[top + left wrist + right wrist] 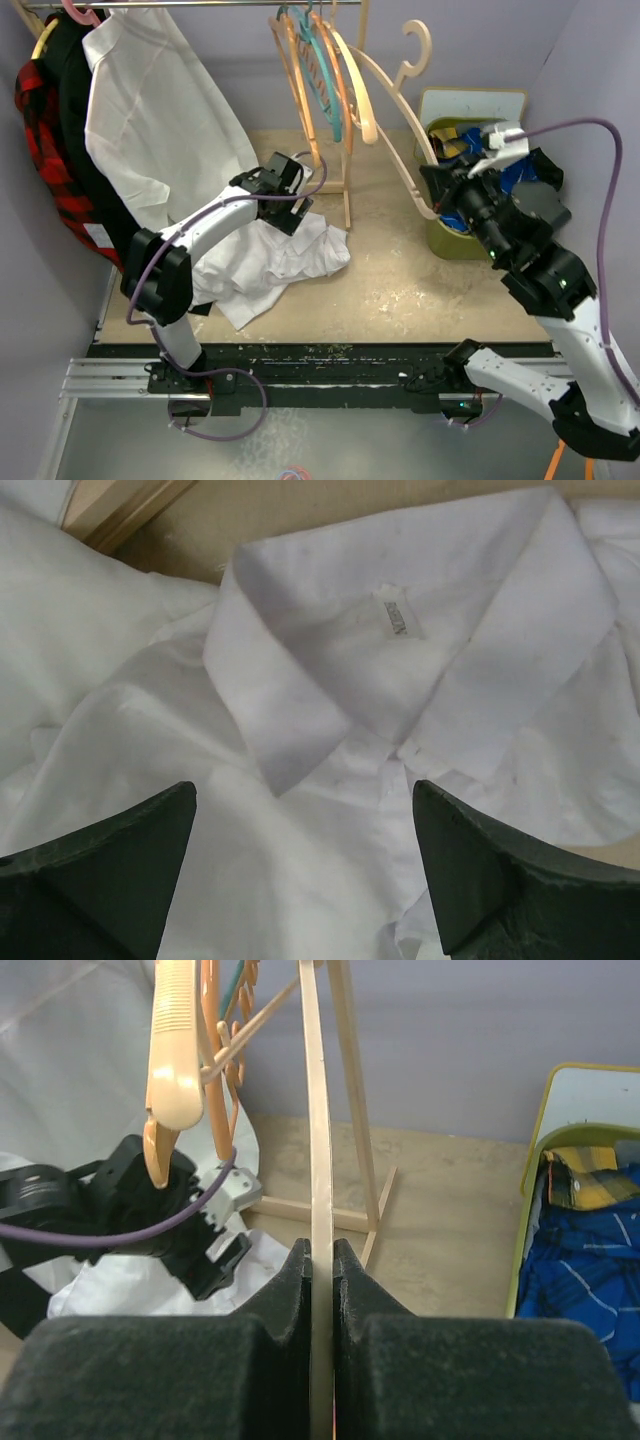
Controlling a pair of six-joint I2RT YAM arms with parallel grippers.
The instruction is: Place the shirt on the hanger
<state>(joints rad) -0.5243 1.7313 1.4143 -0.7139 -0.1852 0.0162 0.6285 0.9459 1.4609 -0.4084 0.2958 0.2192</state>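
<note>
I will next grab the white shirt with my left gripper by the collar flap farther from the hanger (307,226) (276,712), so the neck stays open and the hanger slides inside.
The wrinkled white shirt (290,255) lies crumpled on the table left of centre. In the left wrist view its collar (400,630) faces up, with a small label inside. My left gripper (298,215) hovers just above the collar, open and empty (302,792), its fingers spread to either side of the cloth. My right gripper (437,195) is shut on the pale tan wooden hanger (398,130), which stands up in the air at right centre with its hook on top. The right wrist view shows the hanger's thin edge (318,1110) clamped between the pads (321,1250).
A large smooth white garment (160,110) and red plaid and black clothes (45,110) hang from a rail at the back left. A wooden stand (345,190) carries teal and orange hangers (320,80). A green bin (450,240) with blue cloth stands behind the right arm.
</note>
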